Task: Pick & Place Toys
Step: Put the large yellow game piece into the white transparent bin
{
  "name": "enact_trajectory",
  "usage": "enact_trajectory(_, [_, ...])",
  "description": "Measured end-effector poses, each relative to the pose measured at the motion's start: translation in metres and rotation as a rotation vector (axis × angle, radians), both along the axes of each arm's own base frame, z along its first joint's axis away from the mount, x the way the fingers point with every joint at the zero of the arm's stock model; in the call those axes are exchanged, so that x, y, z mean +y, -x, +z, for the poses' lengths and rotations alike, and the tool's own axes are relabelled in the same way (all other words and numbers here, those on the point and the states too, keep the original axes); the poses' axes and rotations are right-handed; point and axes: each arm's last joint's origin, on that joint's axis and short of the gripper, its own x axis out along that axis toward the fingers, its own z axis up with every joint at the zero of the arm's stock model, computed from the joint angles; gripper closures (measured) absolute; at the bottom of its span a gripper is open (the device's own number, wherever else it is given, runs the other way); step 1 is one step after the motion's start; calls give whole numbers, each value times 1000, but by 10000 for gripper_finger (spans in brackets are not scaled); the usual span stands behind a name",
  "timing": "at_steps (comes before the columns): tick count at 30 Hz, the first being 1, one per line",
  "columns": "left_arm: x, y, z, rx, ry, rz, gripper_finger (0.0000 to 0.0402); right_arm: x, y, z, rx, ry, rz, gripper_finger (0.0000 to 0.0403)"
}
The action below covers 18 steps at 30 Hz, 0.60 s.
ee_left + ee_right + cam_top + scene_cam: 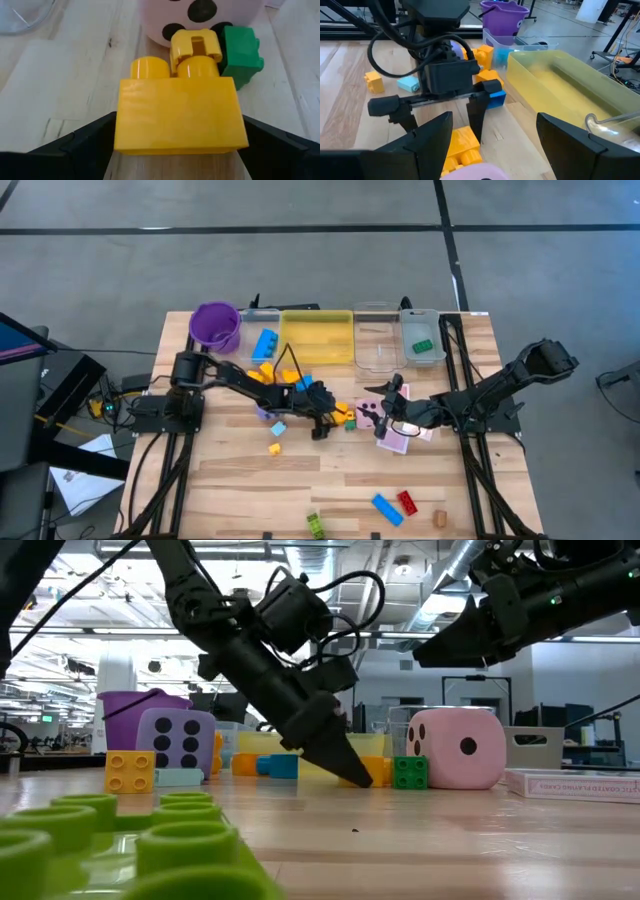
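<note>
The left gripper picks up the yellow block by its short ends next, to put it in the clear tray with the blue block (262, 337).
A yellow block (180, 117) lies on the table among loose toys. Just beyond it are a second yellow block (195, 47), a green block (242, 52) and the pink die (455, 748). My left gripper (322, 425) slants down onto the table, open, with one finger on each side of the yellow block. My right gripper (494, 120) hangs open above the pink die, nothing between its fingers. The purple die (175, 745) stands left of centre. Pink cards (575, 783) lie flat at the right.
At the far edge stand a purple cup (215, 325), a yellow tray (318, 340) and clear trays (375, 350), one holding a green block (422, 346), another a blue one (265, 345). Blue (387, 508), red (408, 501) and green (316, 524) blocks lie near the front edge.
</note>
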Motion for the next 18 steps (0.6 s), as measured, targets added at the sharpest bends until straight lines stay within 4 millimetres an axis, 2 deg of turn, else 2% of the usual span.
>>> enact_trajectory(10, [-3,-1,0,-28,50,60,54,0,0,-1,10,3,0,121])
enact_trajectory(18, [-11,-2,1,-39,46,47,123,0,1,-2,18,-5,-4,121])
